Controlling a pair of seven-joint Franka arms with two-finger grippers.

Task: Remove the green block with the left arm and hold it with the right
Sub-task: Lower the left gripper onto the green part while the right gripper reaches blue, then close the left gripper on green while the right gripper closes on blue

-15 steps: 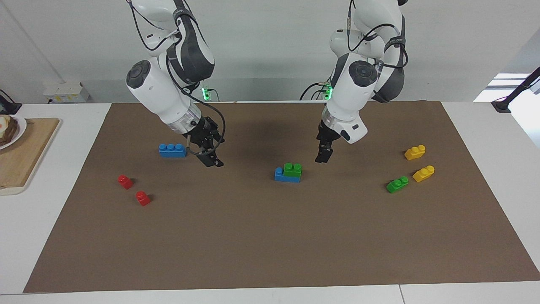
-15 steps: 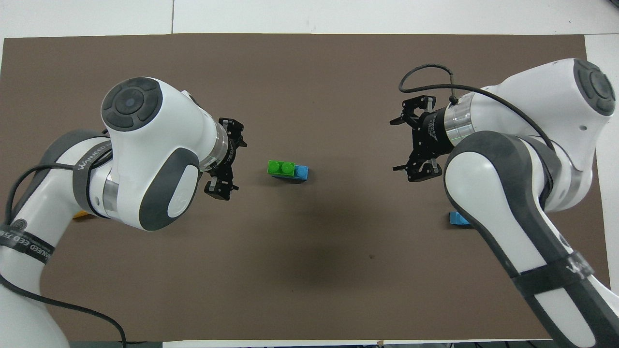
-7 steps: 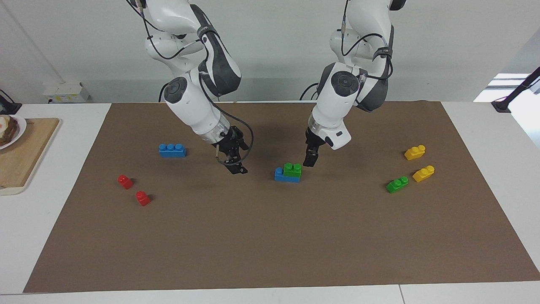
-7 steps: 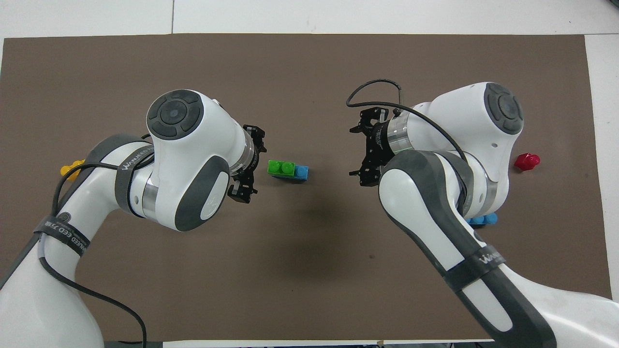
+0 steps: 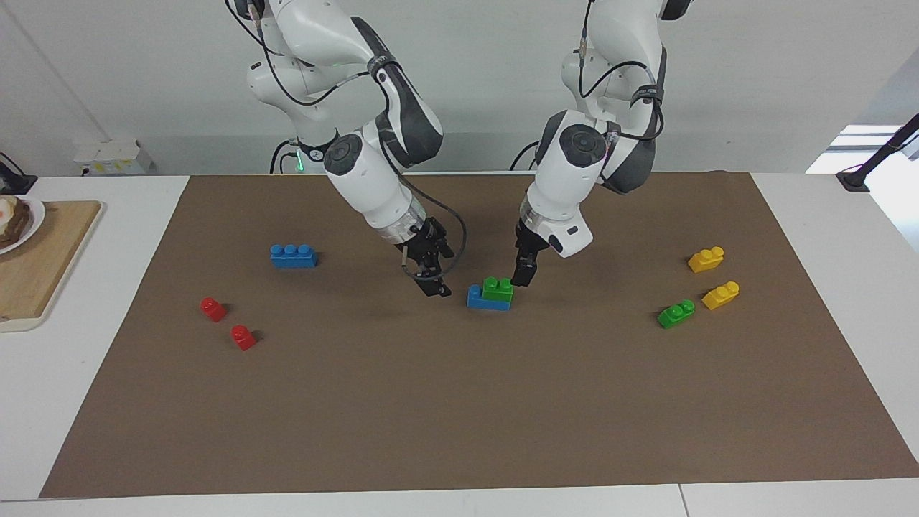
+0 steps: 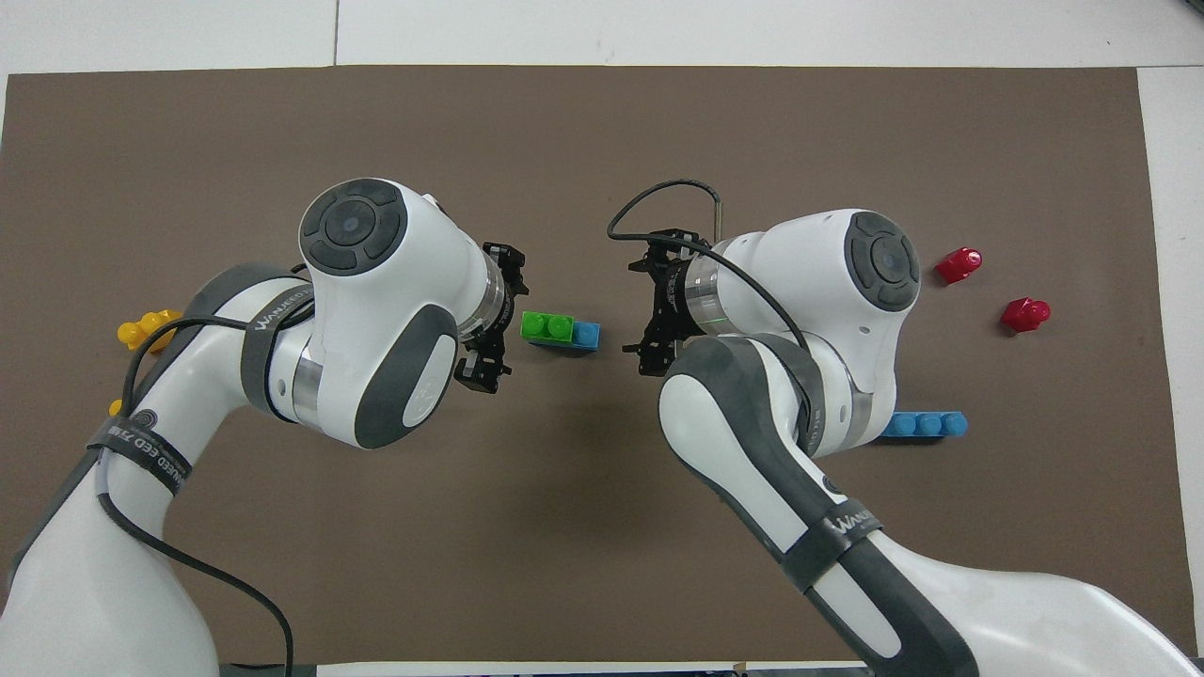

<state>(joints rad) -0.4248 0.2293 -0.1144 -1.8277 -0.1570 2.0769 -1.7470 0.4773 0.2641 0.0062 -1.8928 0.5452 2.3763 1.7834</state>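
Observation:
The green block [image 6: 546, 325] covers the other end of the blue brick, so the robot's right gripper should next grab its bare stud end [image 6: 587, 334] to hold the brick.
The green block [image 5: 498, 288] sits pressed on one end of a blue brick [image 5: 477, 299] in the middle of the brown mat; the overhead view shows the green block [image 6: 546, 325] and the bare blue stud [image 6: 587, 334]. My left gripper [image 5: 523, 274] hangs low just beside the green block, toward the left arm's end, open and empty; the overhead view shows its spread jaws [image 6: 503, 320]. My right gripper [image 5: 433, 286] is low over the mat beside the blue brick, toward the right arm's end, open and empty, a small gap away [image 6: 641, 315].
A loose blue three-stud brick [image 5: 294, 255] and two red blocks [image 5: 212, 309] [image 5: 243, 337] lie toward the right arm's end. Two yellow bricks [image 5: 706, 259] [image 5: 721, 295] and a lighter green brick [image 5: 676, 314] lie toward the left arm's end. A wooden board [image 5: 43, 258] lies off the mat.
Both arms have swung inward and lowered toward the stacked bricks. The left gripper has closed in beside the green block, the right beside the blue brick. The bricks have not moved.

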